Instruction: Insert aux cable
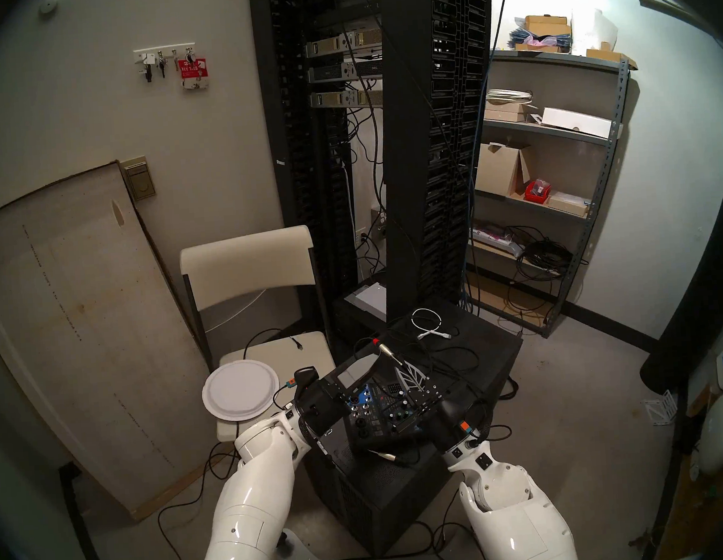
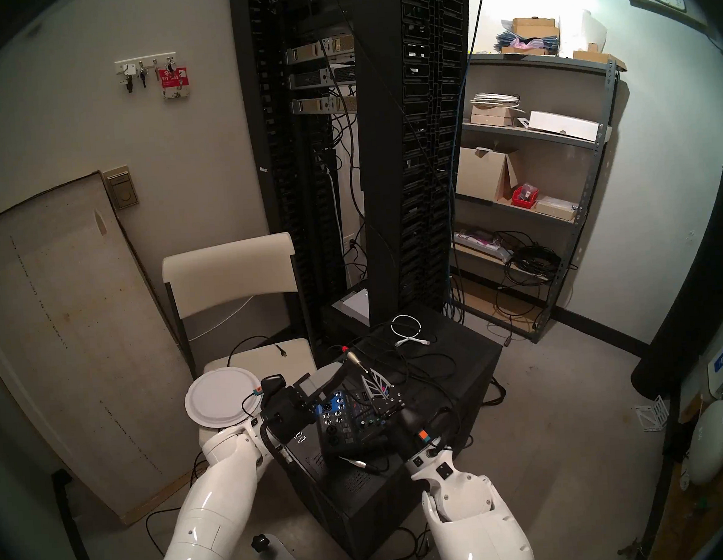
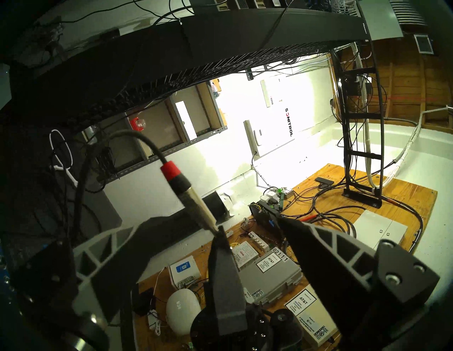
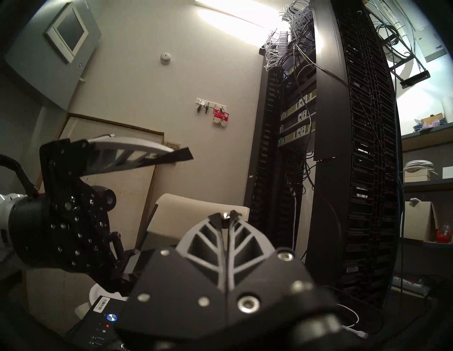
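Note:
My left gripper grabs the plug by its silver body below the red collar next, since my right gripper's fingers already cover the metal tip.
The aux cable's silver jack plug (image 1: 385, 350) with its red collar (image 3: 170, 170) stands tilted above the audio mixer (image 1: 377, 413) on a black computer case (image 1: 475, 350). My right gripper (image 1: 401, 369) is shut on the plug's metal tip, which shows between its fingertips in the right wrist view (image 4: 225, 215). My left gripper (image 3: 220, 218) is open, and the plug body (image 3: 196, 208) rises between and beyond its two fingers without touching them. The thin black cable (image 3: 137, 134) loops away behind the collar.
A second silver-and-black plug (image 1: 389, 455) lies on the case in front of the mixer. A short white coiled cable (image 1: 427, 323) lies at the case's back. A chair with a white plate (image 1: 239, 390) stands to the left, and a tall server rack (image 1: 418, 141) stands behind.

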